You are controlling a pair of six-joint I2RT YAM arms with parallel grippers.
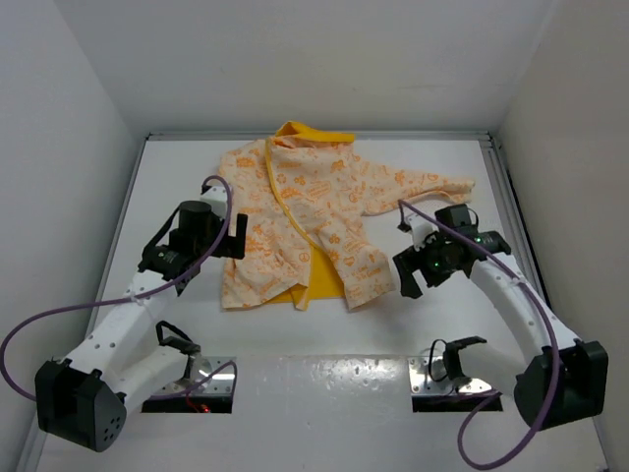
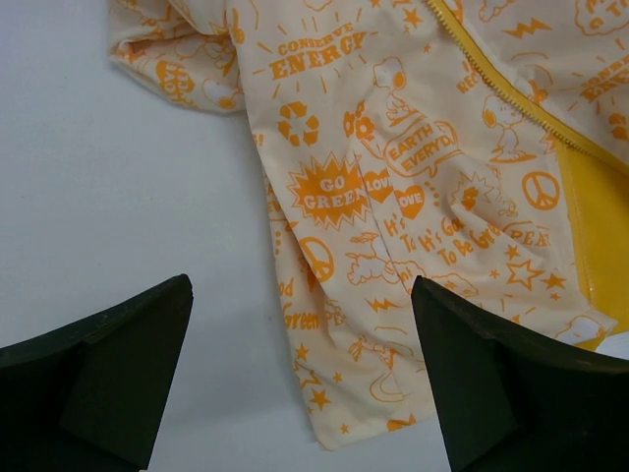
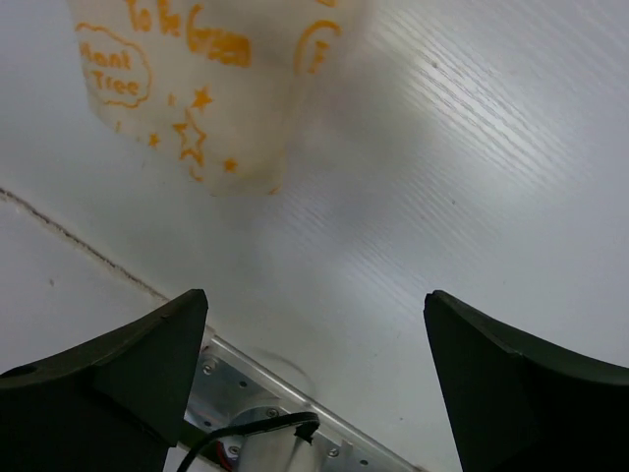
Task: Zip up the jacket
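I will grab the jacket's front panel near the hem (image 1: 358, 294) (image 3: 126, 87) with my right gripper next, beside the panel's open edge. That edge then stays free to zip.
The jacket (image 1: 305, 216) lies flat on the white table, cream with orange print, open at the front, its yellow lining (image 1: 319, 285) showing at the hem and hood. My left gripper (image 1: 236, 236) is open and empty at the jacket's left edge. In the left wrist view the jacket's left front panel (image 2: 393, 197) and yellow zipper edge (image 2: 511, 98) lie ahead of my open left gripper (image 2: 300, 393). My right gripper (image 1: 405, 280) is open and empty just right of the jacket's lower right hem. The right wrist view shows that hem corner (image 3: 197, 88) beyond my right gripper (image 3: 314, 383).
White walls enclose the table on three sides. Metal mounting plates (image 1: 447, 379) sit at the near edge by the arm bases; one also shows in the right wrist view (image 3: 285, 413). Purple cables (image 1: 59, 320) loop off both arms.
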